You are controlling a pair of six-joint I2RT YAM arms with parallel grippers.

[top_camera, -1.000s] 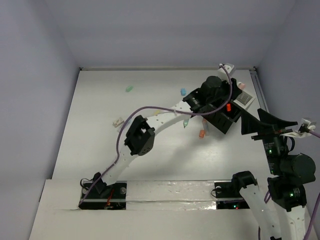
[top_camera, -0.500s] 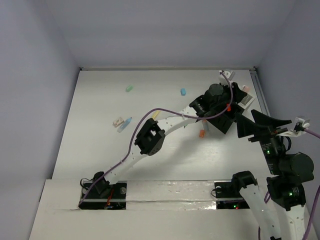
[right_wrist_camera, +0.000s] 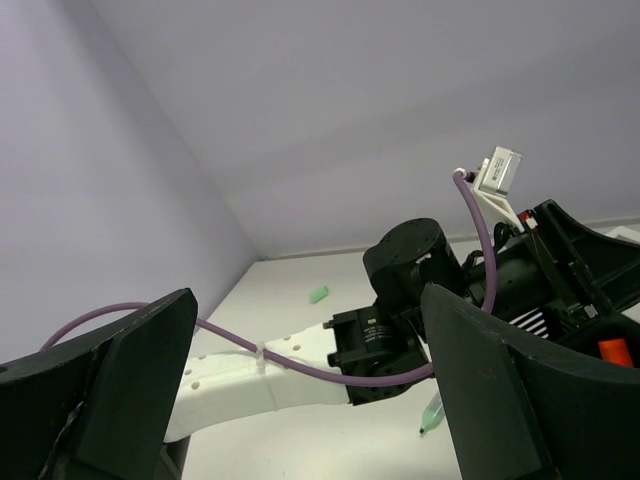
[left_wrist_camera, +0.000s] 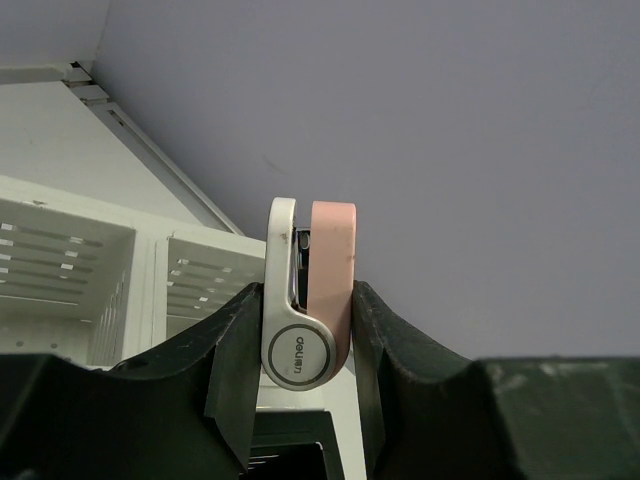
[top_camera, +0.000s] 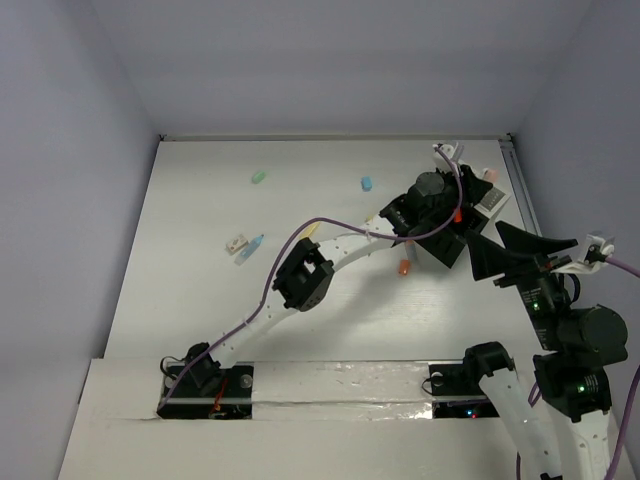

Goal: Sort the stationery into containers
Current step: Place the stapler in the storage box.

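My left gripper is ready to open, as the white and pink stationery item is held above the containers with the lower end of the item between my fingers.
My left gripper [left_wrist_camera: 305,300] is shut on a small white and pink stationery item [left_wrist_camera: 330,250] with a round logo, held upright above the white tray [left_wrist_camera: 70,270]. In the top view the left gripper [top_camera: 478,188] hovers over the containers at the far right, where the black box [top_camera: 445,248] joins the white tray [top_camera: 494,200]. An orange marker [top_camera: 457,213] lies in the black box. My right gripper [top_camera: 487,250] is open and empty, raised just right of the black box. Its fingers [right_wrist_camera: 130,380] stand wide apart.
Loose on the table are a mint green block [top_camera: 258,177], a blue block [top_camera: 366,184], an orange marker [top_camera: 404,267], a yellow item [top_camera: 309,230], a light blue marker [top_camera: 250,248] and a small pale item [top_camera: 236,242]. A mint marker [right_wrist_camera: 431,411] lies beside the left arm.
My left arm has moved slightly right and toward the front, carrying the white and pink item above the white tray. The right arm has shifted slightly.
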